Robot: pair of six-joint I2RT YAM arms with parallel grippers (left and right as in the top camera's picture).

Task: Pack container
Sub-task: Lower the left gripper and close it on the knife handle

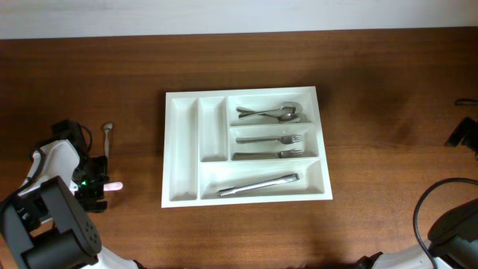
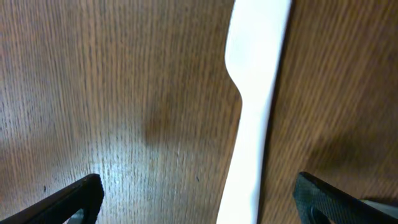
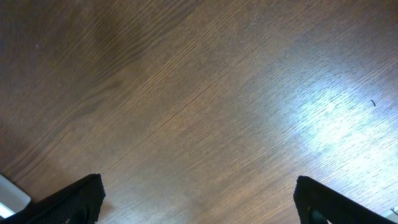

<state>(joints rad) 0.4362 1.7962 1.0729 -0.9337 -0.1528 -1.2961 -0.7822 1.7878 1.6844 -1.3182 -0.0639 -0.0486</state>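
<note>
My left gripper grabs the pale white-pink utensil across its narrow handle [image 1: 108, 186] [image 2: 245, 173] next. Then I lay the utensil lengthwise in a long empty section of the tray.
A white cutlery tray [image 1: 183, 149] lies mid-table. It holds spoons [image 1: 269, 113], forks [image 1: 272, 140] and tongs [image 1: 258, 184] in its right compartments. A pale white-pink utensil [image 1: 113, 186] lies on the table left of the tray. In the left wrist view it runs as a white handle [image 2: 255, 93] down between the jaws. My left gripper [image 2: 199, 186] is open low over it, with the handle nearer the right finger; it also shows in the overhead view [image 1: 93, 185]. My right gripper [image 3: 199, 190] is open and empty over bare wood at the far right edge [image 1: 464, 133].
A small metal spoon [image 1: 107, 138] lies on the table just beyond my left arm. The tray's two long left compartments [image 1: 213, 127] hold nothing. A white corner [image 3: 9, 199] shows at the bottom left of the right wrist view.
</note>
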